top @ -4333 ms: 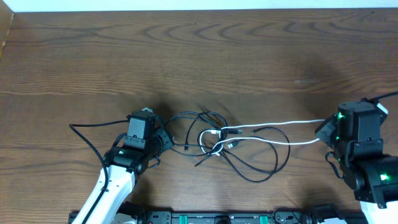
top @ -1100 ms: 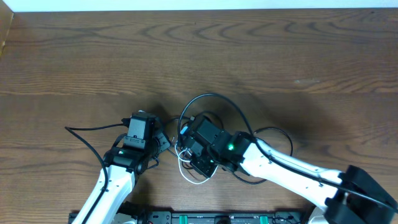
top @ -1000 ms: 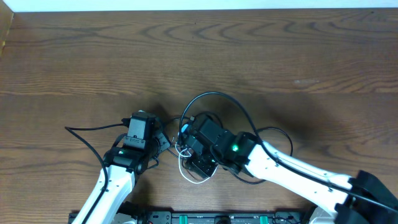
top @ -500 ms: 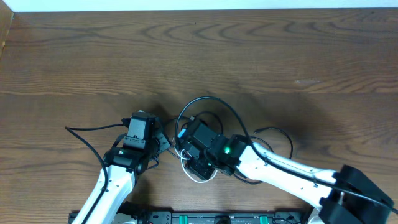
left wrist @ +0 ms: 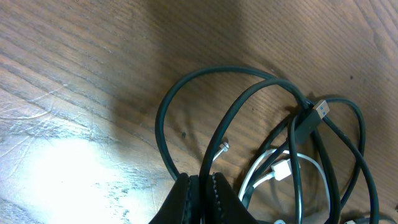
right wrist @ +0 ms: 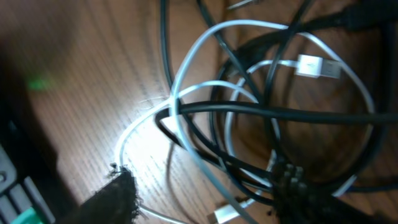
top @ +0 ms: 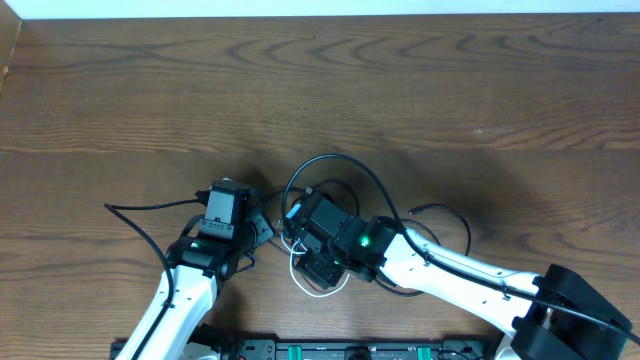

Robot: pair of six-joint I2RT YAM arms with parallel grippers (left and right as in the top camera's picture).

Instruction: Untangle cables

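The white cable runs between my right gripper's open fingers, so my right gripper closes next. Closing now would catch the loop.
The cables lie heaped in one tangle at the table's front centre. A black cable (top: 340,158) arches out behind the heap, and a second black loop (top: 445,212) lies to its right. The white cable (top: 322,288) curls out in front. My left gripper (top: 262,228) (left wrist: 200,199) sits at the heap's left side, shut on a black cable (left wrist: 186,87) that rises from its jaws. My right gripper (top: 318,250) (right wrist: 205,193) hangs right over the heap, open. Its fingers (right wrist: 115,196) stand wide apart, with white cable (right wrist: 205,37) and black strands (right wrist: 261,112) lying between them.
My right arm (top: 470,275) stretches across the front right of the table to the heap. The left arm's own thick black wire (top: 140,215) loops out to the left. A black rail (top: 350,350) runs along the table's front edge.
The right arm has come from the far right onto the tangle, and the white cable is now bunched into the heap. Over the last second it edged slightly left. The left arm stayed put.
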